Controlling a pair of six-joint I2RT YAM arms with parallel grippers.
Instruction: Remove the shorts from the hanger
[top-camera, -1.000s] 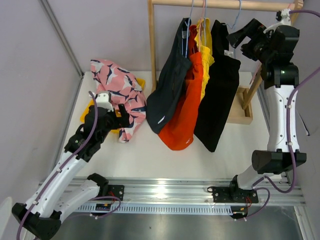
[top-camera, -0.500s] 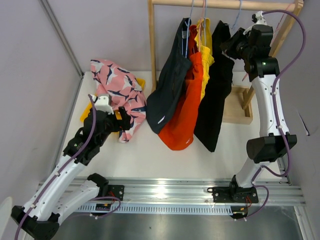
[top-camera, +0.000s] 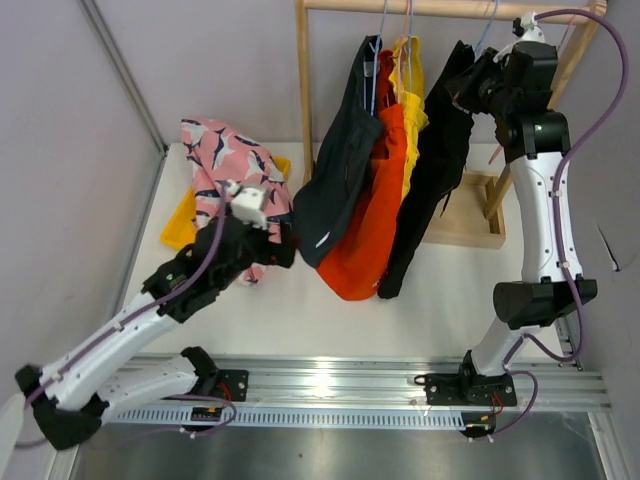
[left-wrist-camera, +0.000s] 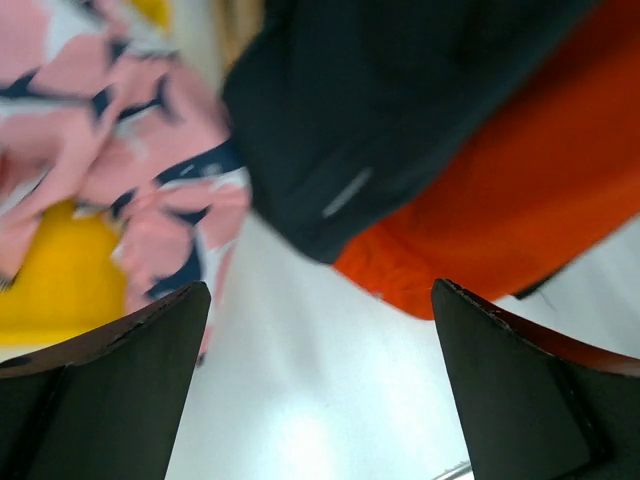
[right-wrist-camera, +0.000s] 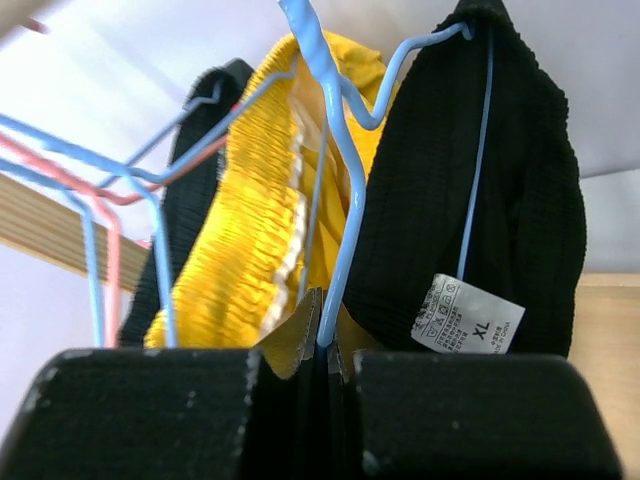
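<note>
My left gripper will grab the black shorts by the hanging leg fabric (top-camera: 422, 218) to pull them off the blue hanger. This leaves the hanger free.
On the wooden rail (top-camera: 440, 9) several shorts hang from wire hangers: dark slate grey (top-camera: 335, 175), orange-red (top-camera: 368, 225), yellow (top-camera: 410, 85) and black (top-camera: 435, 170). My right gripper (top-camera: 470, 82) is up by the rail, shut on the blue hanger (right-wrist-camera: 338, 255) that carries the black shorts (right-wrist-camera: 510, 200); the yellow shorts (right-wrist-camera: 255, 235) hang just left of it. The pink printed shorts (top-camera: 225, 160) lie on the table. My left gripper (top-camera: 278, 248) is open and empty beside them, low over the table, facing the grey (left-wrist-camera: 400, 120) and orange-red (left-wrist-camera: 520, 220) shorts.
A yellow tray (top-camera: 180, 225) lies under the pink shorts. The rack's wooden post (top-camera: 304, 90) stands behind the grey shorts, and its base (top-camera: 468, 215) sits at the right. Pink and blue hangers (right-wrist-camera: 105, 215) crowd the rail. Grey walls close in on both sides.
My right gripper moved left to the black shorts' hanger and shut on it; the black shorts now hang tilted. My left arm swung right, from the pink shorts toward the hanging ones.
</note>
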